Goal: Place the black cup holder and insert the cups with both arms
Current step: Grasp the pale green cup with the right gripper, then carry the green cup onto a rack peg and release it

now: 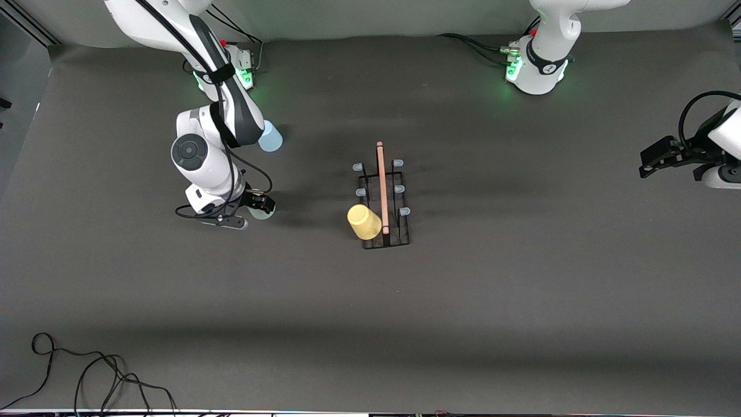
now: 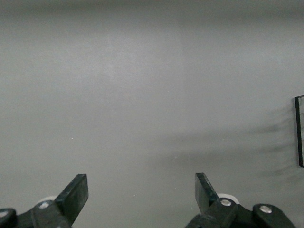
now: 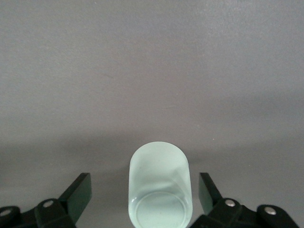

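Note:
My right gripper's fingers are above the pale green cup's upturned base (image 3: 160,209) in the right wrist view, so they lower before closing on the cup.
The black cup holder (image 1: 383,204) stands mid-table, with its wooden rod handle on top. The yellow cup (image 1: 364,222) sits on its peg nearest the front camera, on the side toward the right arm. My right gripper (image 1: 255,206) is low over the pale green cup (image 1: 264,215). In the right wrist view this gripper (image 3: 144,192) is open, with the green cup (image 3: 159,190) between its fingers (image 3: 78,192), untouched. The pale blue cup (image 1: 271,138) stands farther from the camera, partly hidden by the right arm. My left gripper (image 1: 642,163) waits open at the left arm's end, empty in its wrist view (image 2: 140,194).
Loose black cables (image 1: 87,370) lie near the table's front corner at the right arm's end. An edge of the black rack (image 2: 299,130) shows at the side of the left wrist view.

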Robot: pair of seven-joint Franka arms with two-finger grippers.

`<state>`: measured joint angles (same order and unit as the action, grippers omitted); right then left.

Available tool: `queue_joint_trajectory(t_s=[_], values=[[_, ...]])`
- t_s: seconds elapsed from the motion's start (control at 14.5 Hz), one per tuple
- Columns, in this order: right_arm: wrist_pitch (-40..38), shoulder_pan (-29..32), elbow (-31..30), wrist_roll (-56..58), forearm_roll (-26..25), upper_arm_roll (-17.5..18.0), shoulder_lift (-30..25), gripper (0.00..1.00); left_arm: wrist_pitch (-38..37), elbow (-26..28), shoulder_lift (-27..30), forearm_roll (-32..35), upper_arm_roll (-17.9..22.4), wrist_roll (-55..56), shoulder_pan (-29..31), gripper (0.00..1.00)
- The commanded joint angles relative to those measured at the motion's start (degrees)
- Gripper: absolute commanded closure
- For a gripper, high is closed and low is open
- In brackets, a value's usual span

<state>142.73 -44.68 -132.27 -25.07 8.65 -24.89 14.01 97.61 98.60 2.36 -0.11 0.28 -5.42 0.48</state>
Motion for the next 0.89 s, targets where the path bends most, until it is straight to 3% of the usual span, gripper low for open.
queue_joint_trajectory(t_s=[0.0,0.21,0.28,0.34,0.41,0.48,0.55,0.83], values=[[3.52,-0.58,-2.29,0.55,-0.83,0.02,0.84,0.00,0.74,1.51,1.68,0.46,-0.02,-0.73,-0.56,0.00],[4.23,-1.64,-2.73,0.55,-0.74,0.02,2.25,0.01,1.18,1.24,1.42,0.46,-0.02,-0.64,-0.56,0.00],[4.40,-1.64,-2.73,0.55,-0.74,0.02,2.25,0.17,0.83,0.89,1.25,0.37,-0.02,-0.64,-0.48,0.00],[4.05,-1.64,-2.73,0.46,-0.48,0.02,2.16,0.58,0.31,0.63,1.07,0.29,-0.02,-0.64,-0.56,0.00],[3.96,-1.64,-2.73,0.46,-0.39,0.02,2.08,0.81,0.13,0.63,1.07,0.29,-0.02,-0.64,-0.56,0.00],[3.88,-1.64,-2.73,0.46,-0.39,0.02,1.90,0.93,0.04,0.63,1.07,0.29,-0.02,-0.64,-0.56,0.00],[3.70,-1.64,-2.73,0.55,-0.39,0.02,1.72,1.00,0.04,0.63,1.07,0.20,-0.02,-0.38,-0.56,0.00],[0.90,-1.55,-1.86,0.73,-0.22,-0.07,-1.51,1.00,0.04,0.45,0.72,0.20,-0.10,0.59,-1.27,0.00]])
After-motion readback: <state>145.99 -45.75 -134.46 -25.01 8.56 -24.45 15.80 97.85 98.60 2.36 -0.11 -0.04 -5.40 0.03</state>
